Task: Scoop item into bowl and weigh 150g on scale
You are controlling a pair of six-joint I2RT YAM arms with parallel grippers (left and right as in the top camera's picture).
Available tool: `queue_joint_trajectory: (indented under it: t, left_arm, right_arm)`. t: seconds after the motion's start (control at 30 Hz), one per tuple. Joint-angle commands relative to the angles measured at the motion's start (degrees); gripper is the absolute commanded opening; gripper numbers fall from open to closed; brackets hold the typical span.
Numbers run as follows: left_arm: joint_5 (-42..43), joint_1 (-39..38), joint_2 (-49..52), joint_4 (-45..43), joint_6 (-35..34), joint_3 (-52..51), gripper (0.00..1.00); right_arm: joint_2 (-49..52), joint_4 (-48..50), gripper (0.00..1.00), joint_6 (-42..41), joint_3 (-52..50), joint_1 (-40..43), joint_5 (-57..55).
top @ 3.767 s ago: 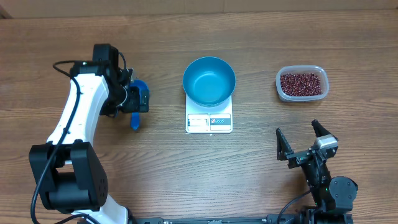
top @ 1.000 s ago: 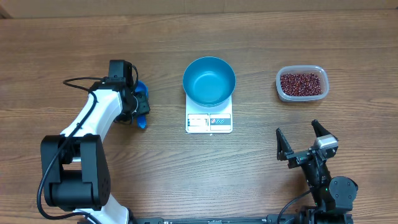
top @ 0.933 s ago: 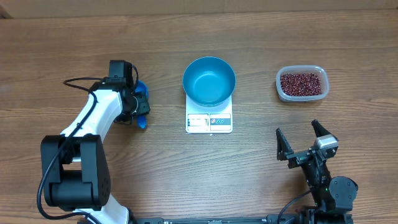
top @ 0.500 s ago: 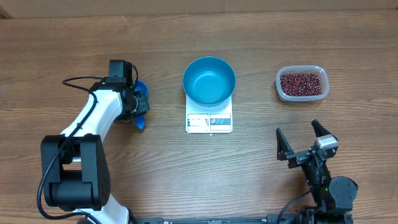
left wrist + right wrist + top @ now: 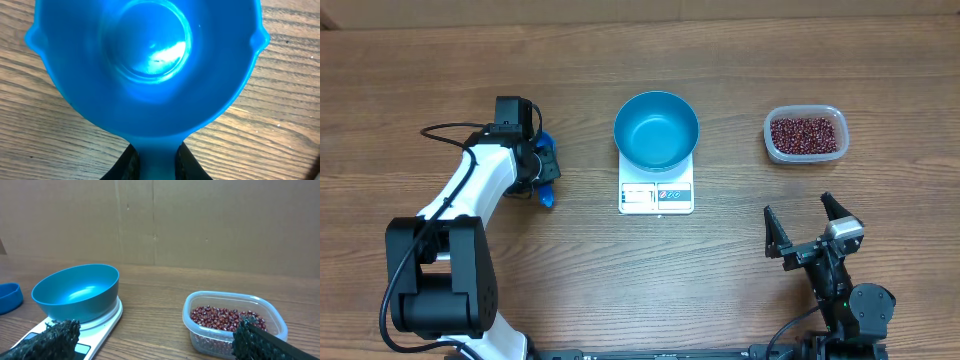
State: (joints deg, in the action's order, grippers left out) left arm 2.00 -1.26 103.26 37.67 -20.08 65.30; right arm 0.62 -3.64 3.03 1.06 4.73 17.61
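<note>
I would bring the blue scoop up off the wood if I lifted my left gripper now, because its fingers are closed on both sides of the scoop's handle.
The bright-blue bowl (image 5: pixel 656 130) stands empty on the white scale (image 5: pixel 656 197) at the table's middle. The item, dark red-brown beans (image 5: pixel 805 134), fills a clear tub (image 5: pixel 775 150) at the right. A small blue scoop (image 5: pixel 150 60) lies on the wood left of the scale, its cup empty. My left gripper (image 5: pixel 156 162) is shut on the scoop's handle, one finger against each side. In the overhead view the left gripper (image 5: pixel 542 172) covers most of the scoop (image 5: pixel 548 197). My right gripper (image 5: pixel 810 228) stands open near the front right, nothing between its fingers.
The right wrist view shows the bowl (image 5: pixel 75 292) on the scale (image 5: pixel 107 322), the tub of beans (image 5: pixel 225 317) to its right, and the scoop's rim (image 5: pixel 9 297) at far left. A cardboard wall (image 5: pixel 200 220) closes the table's far side.
The left gripper's jaws have closed in on the scoop's handle. The left arm came over from further left before that. The right arm has not moved.
</note>
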Motion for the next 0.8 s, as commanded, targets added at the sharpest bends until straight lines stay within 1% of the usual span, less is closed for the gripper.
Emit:
queue_joint_trajectory:
  t: [0.0,0.13,0.27,0.37,0.5,0.63,0.77]
  left_arm:
    - [3.02,0.26,-0.98,0.24,-1.51,2.16,0.15]
    - [5.73,0.96,-2.27,2.71,-3.89,6.1,0.15]
    - [9.55,2.29,-2.84,7.34,-9.22,11.28,0.15]
    - [16.83,3.74,-2.91,9.55,-11.54,14.88,0.13]
    - [31.87,6.08,-2.91,9.64,-14.45,18.25,0.11]
    - [40.41,7.45,-2.89,8.85,-17.94,18.56,0.09]
    - [45.48,8.07,-2.89,8.79,-20.68,18.56,0.07]
  right_arm:
    - [-0.46,0.33,1.0,0.07,-0.61,-0.22,-0.44]
    - [-0.46,0.33,1.0,0.07,-0.61,-0.22,-0.42]
    - [-0.46,0.33,1.0,0.07,-0.61,-0.22,-0.44]
    - [-0.46,0.33,1.0,0.04,-0.61,-0.22,-0.42]
    - [-0.46,0.31,1.0,0.07,-0.61,-0.22,-0.42]
    - [-0.46,0.31,1.0,0.07,-0.61,-0.22,-0.42]
    - [-0.46,0.31,1.0,0.07,-0.61,-0.22,-0.44]
